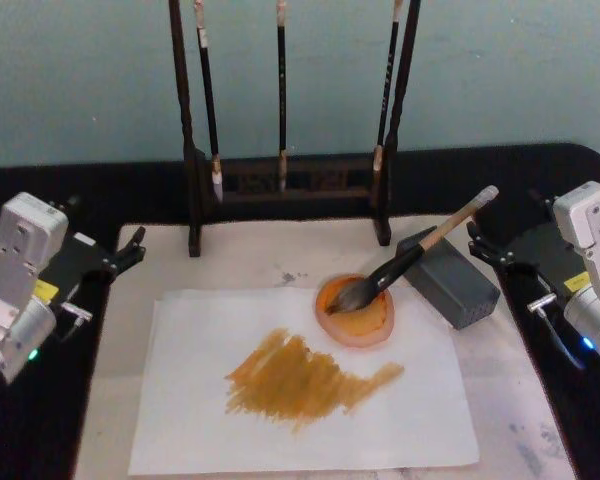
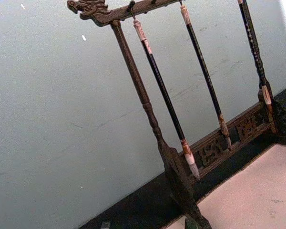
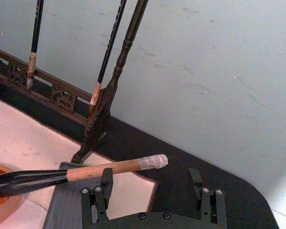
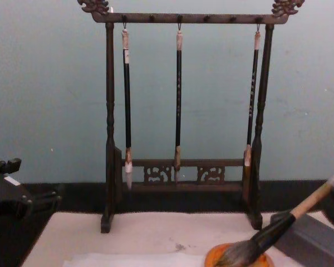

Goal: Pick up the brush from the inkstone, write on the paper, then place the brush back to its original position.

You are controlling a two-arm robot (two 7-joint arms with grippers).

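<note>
Next, my right gripper grabs the brush by its tan handle near the taped end (image 4: 319, 196), since the bushy head (image 4: 238, 253) lies ink-dark in the orange dish.
The thick brush (image 1: 420, 252) lies slanted, its bushy head in an orange dish (image 1: 355, 312) and its tan handle (image 3: 109, 168) leaning on the grey inkstone block (image 1: 450, 278). The brush (image 4: 284, 227) also appears at the lower right of the chest view. The white paper (image 1: 280, 420) lies flat on the mat and carries a broad orange-brown smear (image 1: 300, 380). My right gripper (image 1: 477, 245) is open just right of the handle's taped end, and the wrist view shows the taped end between the right gripper's (image 3: 150, 183) fingers. My left gripper (image 1: 132, 250) rests open at the mat's left edge.
A dark wooden rack (image 1: 280, 185) with three thin hanging brushes stands behind the mat, close to the inkstone block. The cream mat (image 1: 520, 400) lies on a black tabletop (image 1: 40, 430). A pale wall rises right behind the rack.
</note>
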